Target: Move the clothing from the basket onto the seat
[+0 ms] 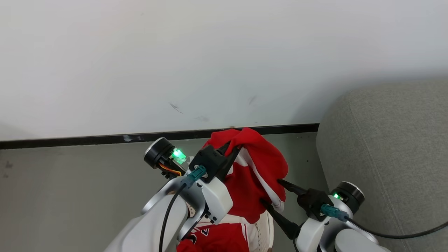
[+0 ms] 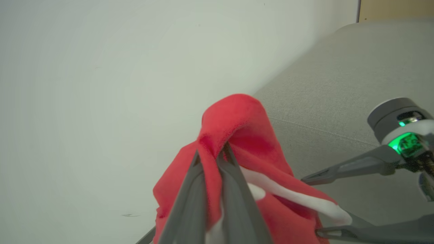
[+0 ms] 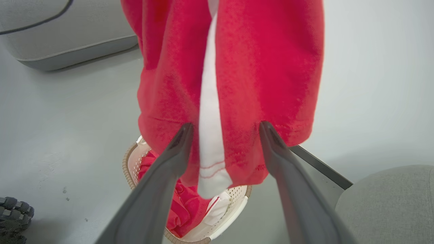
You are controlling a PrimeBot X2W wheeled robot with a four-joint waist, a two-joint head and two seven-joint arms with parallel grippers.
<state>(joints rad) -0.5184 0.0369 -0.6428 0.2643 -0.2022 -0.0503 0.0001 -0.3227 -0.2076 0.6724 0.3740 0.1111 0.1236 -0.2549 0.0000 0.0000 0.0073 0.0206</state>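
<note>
Next, my right gripper grabs the red garment by its white-striped lower edge (image 1: 275, 197) to move it onto the seat (image 1: 385, 147).
A bright red garment (image 1: 259, 168) with a white stripe hangs in the air, and my left gripper (image 1: 231, 149) is shut on its top fold. The left wrist view shows the two fingers pinched on the red cloth (image 2: 237, 122). My right gripper (image 1: 271, 191) stands open at the garment's lower right edge. In the right wrist view its fingertips (image 3: 186, 130) sit either side of the white stripe on the hanging garment (image 3: 271, 67). Below it, on the floor, is the cream perforated basket (image 3: 237, 200) with more red clothing (image 3: 179, 203) inside. The grey seat (image 1: 385, 147) is to the right.
A white wall with a black skirting strip (image 1: 87, 140) runs behind the grey floor. A grey rounded upholstered edge (image 3: 67, 40) lies at the upper left of the right wrist view. A dark ridged wheel (image 3: 13, 210) is at the lower left.
</note>
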